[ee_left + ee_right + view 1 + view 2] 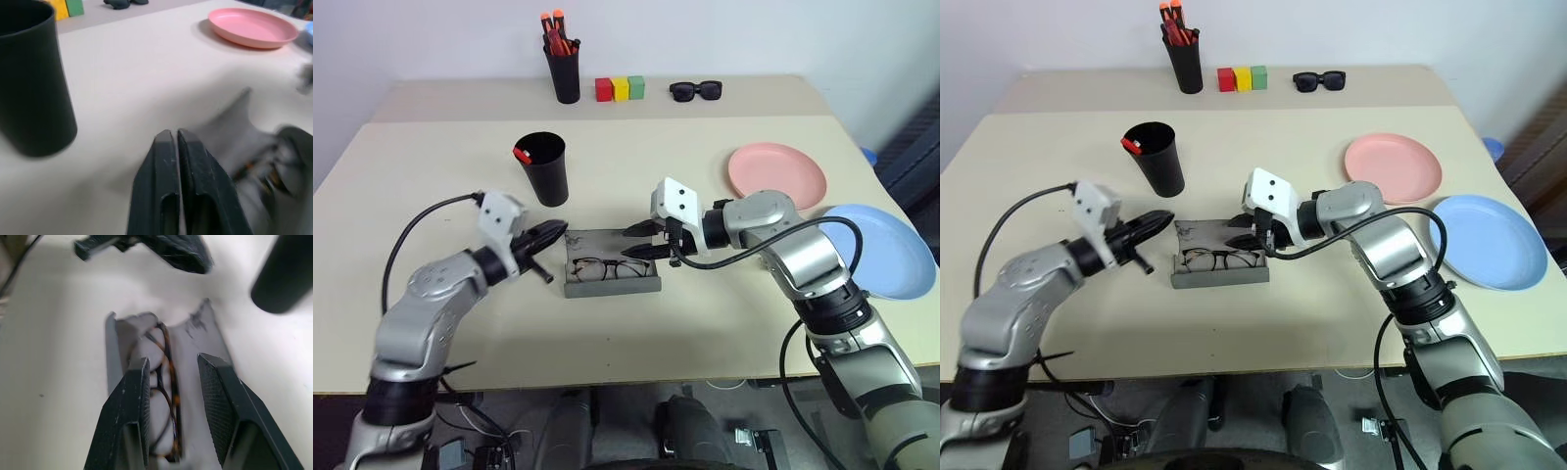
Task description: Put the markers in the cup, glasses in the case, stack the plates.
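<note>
My right gripper will next stack the pink plate onto the blue plate (879,250), so it will grab the pink plate by its rim (732,170) for that.
The grey case (607,288) lies open at the table's middle, and the thin-framed glasses (607,267) rest inside it. My left gripper (553,233) is shut and empty, its tips at the case's left end. My right gripper (173,360) hovers open over the case's right end, with nothing between its fingers (132,396) and the glasses below them. Behind the case's left end stands the black cup (541,168), with the red end of a marker (521,154) at its rim. The pink plate (776,173) and the blue plate (879,250) lie side by side on the right, not stacked.
Along the back edge stand a black pen holder (566,69) with orange-capped pens, three coloured blocks (621,89) and black sunglasses (696,91). The blue plate reaches the table's right edge.
</note>
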### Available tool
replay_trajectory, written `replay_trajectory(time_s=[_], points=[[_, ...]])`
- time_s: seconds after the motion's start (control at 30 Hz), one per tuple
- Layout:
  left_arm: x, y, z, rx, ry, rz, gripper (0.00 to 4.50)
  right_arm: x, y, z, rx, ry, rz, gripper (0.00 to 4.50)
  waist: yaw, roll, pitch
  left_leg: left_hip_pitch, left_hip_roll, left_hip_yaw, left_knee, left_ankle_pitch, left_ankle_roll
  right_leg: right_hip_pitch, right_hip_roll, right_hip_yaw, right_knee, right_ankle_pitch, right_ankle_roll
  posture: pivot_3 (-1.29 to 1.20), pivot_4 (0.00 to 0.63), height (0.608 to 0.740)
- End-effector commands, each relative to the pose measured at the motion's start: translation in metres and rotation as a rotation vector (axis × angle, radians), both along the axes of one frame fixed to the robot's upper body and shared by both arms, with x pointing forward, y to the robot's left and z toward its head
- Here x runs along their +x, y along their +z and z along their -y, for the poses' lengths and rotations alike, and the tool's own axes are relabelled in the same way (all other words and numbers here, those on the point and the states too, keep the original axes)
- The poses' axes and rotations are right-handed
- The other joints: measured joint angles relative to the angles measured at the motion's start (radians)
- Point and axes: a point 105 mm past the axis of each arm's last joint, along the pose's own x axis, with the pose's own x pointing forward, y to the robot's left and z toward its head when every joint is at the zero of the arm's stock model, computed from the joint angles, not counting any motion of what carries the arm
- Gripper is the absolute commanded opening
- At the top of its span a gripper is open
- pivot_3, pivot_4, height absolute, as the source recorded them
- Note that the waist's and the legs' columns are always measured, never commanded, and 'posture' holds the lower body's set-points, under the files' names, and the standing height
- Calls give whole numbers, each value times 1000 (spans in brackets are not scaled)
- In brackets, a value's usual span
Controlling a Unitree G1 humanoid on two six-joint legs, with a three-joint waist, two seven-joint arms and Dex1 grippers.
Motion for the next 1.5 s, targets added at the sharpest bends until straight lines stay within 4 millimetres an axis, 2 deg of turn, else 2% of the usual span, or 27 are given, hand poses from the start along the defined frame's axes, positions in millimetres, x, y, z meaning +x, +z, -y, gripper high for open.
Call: replay_trajectory(time_s=[0.03,0.17,0.3,0.47,0.6,0.8,0.93,1.1,1.2,1.27,1.37,1.5], points=[[24,7,8,40,75,-33,23,-6,9,12,24,-54,118,1509,1,-1,0,0,0,0,0,0,0,0,0,0,0,0,0,0,150,740],[44,18,17,-37,119,-122,23,-7,-1,29,29,-160,182,1509,-5,-1,0,0,0,0,0,0,0,0,0,0,0,0,1,0,150,740],[46,7,33,21,68,-271,23,-10,-2,43,44,-226,201,1509,-6,-1,0,0,-1,1,0,1,-1,-1,1,1,1,0,1,0,150,740],[45,-1,37,67,37,-341,23,-13,-2,51,51,-260,205,1509,-5,-1,0,0,-1,1,0,1,-2,-1,1,1,1,0,1,0,150,740],[34,-9,39,125,-40,-380,23,-12,-2,58,48,-290,211,1509,-4,-1,0,0,-1,1,0,2,-3,-1,1,1,1,0,1,0,150,740],[14,-6,34,174,-125,-262,23,-5,-4,63,49,-321,208,1509,-7,-1,0,0,0,1,-1,2,-3,-1,1,2,1,0,1,0,150,740],[-17,-2,38,243,-266,-79,23,6,-5,70,60,-370,181,1509,-5,-1,0,1,1,2,-1,2,-3,-1,1,3,0,0,0,0,150,740],[-52,-19,35,269,-362,-82,23,30,-1,84,77,-481,182,1509,-3,-1,0,1,1,3,-1,2,-3,-1,0,4,0,0,0,0,150,740],[-58,-28,32,306,-362,-64,23,43,-1,94,64,-552,175,1509,-2,-1,0,1,1,3,-1,1,-2,-1,0,5,0,0,0,0,150,740],[-57,-32,28,321,-330,-42,23,64,1,114,46,-681,177,1509,-3,-1,0,1,1,3,-1,1,-2,-1,0,5,0,0,0,0,150,740],[-53,-22,27,241,-286,36,23,87,-3,143,-62,-822,250,1509,-2,0,0,1,1,6,-1,1,-1,-2,0,7,0,0,0,0,150,740],[-58,-11,28,197,-298,140,23,106,-9,163,-231,-864,384,1509,-6,0,0,1,2,9,-1,0,0,-4,1,9,0,0,0,0,150,740]])
